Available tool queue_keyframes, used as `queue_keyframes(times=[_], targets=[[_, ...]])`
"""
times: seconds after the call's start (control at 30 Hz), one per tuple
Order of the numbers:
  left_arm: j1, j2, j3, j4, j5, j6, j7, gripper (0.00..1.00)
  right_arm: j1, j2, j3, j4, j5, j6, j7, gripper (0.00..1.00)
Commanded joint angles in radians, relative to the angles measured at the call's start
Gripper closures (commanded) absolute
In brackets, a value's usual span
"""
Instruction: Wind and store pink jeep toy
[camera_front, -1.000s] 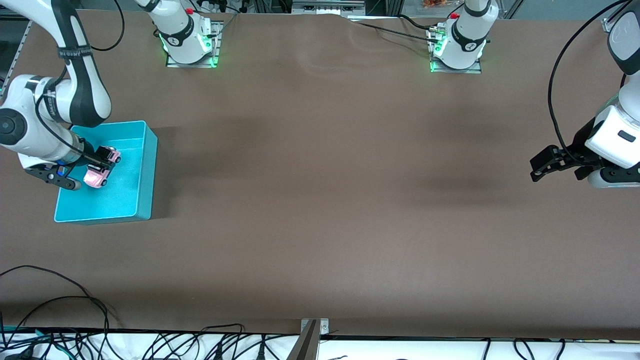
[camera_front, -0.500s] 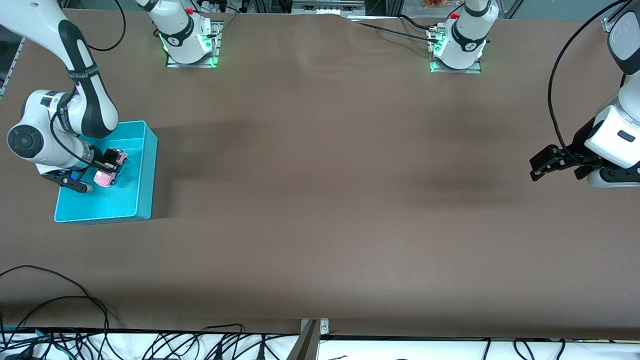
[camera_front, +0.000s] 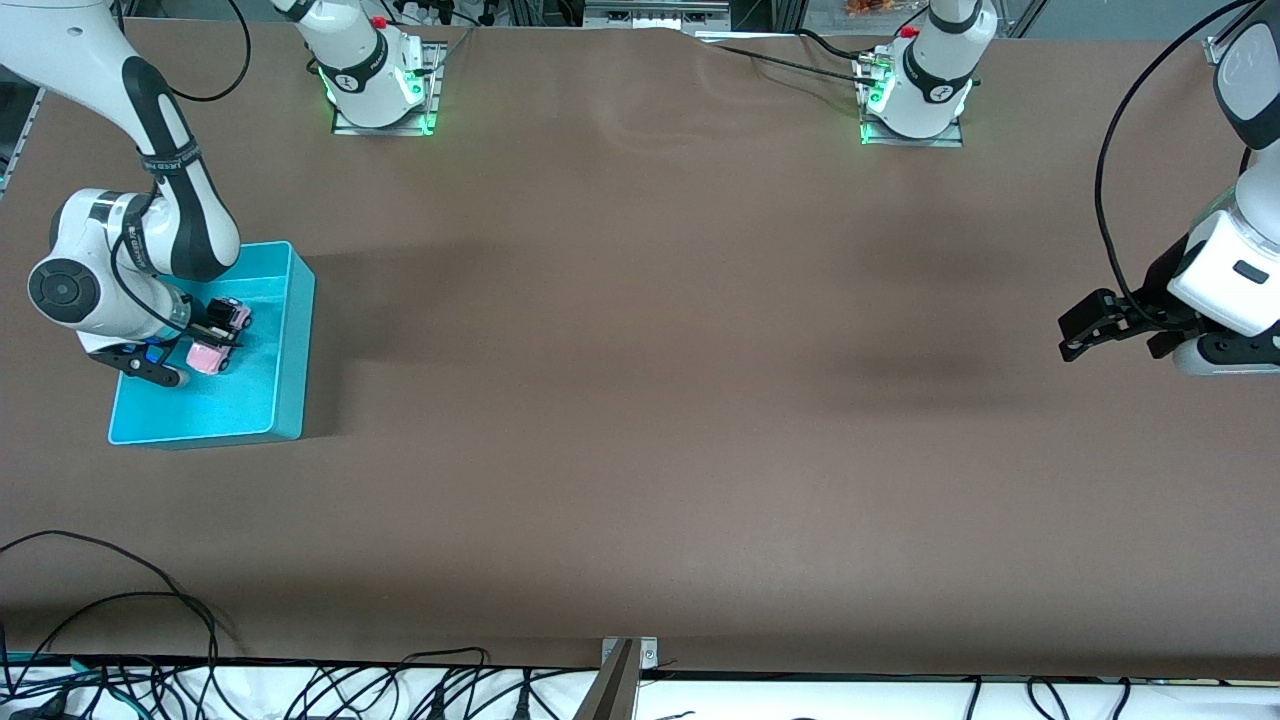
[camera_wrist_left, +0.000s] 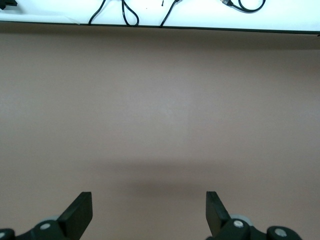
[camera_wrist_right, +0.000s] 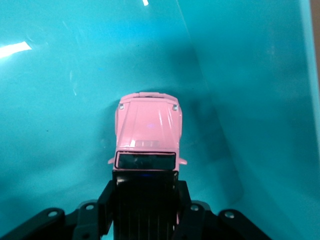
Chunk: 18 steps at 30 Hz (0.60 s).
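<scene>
The pink jeep toy sits low on the turquoise bin's bottom, inside the bin's rim, so it is time for my right gripper to open now.
The pink jeep toy (camera_front: 209, 356) has a black roof and sits low inside the turquoise bin (camera_front: 298, 350) at the right arm's end of the table. My right gripper (camera_front: 216, 336) is shut on the jeep's black roof section. In the right wrist view the pink hood (camera_wrist_right: 148, 127) points away from the gripper (camera_wrist_right: 145, 202) over the bin floor (camera_wrist_right: 60, 100). I cannot tell whether the wheels touch the floor. My left gripper (camera_front: 1115, 342) waits open and empty above the bare table at the left arm's end. Its fingers (camera_wrist_left: 80, 212) stand wide apart.
The brown table top (camera_front: 640, 400) stretches between the bin and the left gripper. The arm bases (camera_front: 375, 85) stand along the edge farthest from the front camera. Cables (camera_front: 300, 690) lie along the nearest edge.
My right gripper has moved down into the bin with the jeep and a little toward the bin's middle. The left arm has not moved.
</scene>
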Motion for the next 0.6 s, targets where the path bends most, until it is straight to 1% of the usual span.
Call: queue_keyframes(times=[0.0,0.03,0.1,0.13,0.17,0.47,0.57], targets=[[-0.004,-0.007,0.004,0.014,-0.030,-0.027,0.010,0.00,-0.008,0.004,0.007,0.001,-0.023,0.012,0.001,0.59],[-0.004,-0.007,0.004,0.014,-0.030,-0.027,0.010,0.00,-0.008,0.004,0.007,0.001,-0.023,0.012,0.000,0.48],[-0.004,-0.007,0.004,0.014,-0.030,-0.028,0.010,0.00,-0.008,0.004,0.010,0.002,-0.023,0.010,0.000,0.33],[-0.004,-0.007,0.004,0.014,-0.030,-0.028,0.010,0.00,-0.008,0.004,0.010,0.002,-0.023,0.010,0.001,0.21],[-0.004,-0.007,0.004,0.014,-0.030,-0.028,0.010,0.00,-0.008,0.004,0.011,0.001,-0.023,0.012,0.001,0.01],[-0.006,-0.006,0.003,0.014,-0.030,-0.028,0.010,0.00,-0.008,-0.006,0.011,-0.002,-0.024,0.003,0.001,0.00],[-0.006,-0.006,0.003,0.014,-0.030,-0.028,0.010,0.00,-0.008,-0.043,0.017,-0.005,-0.024,-0.011,0.003,0.00]])
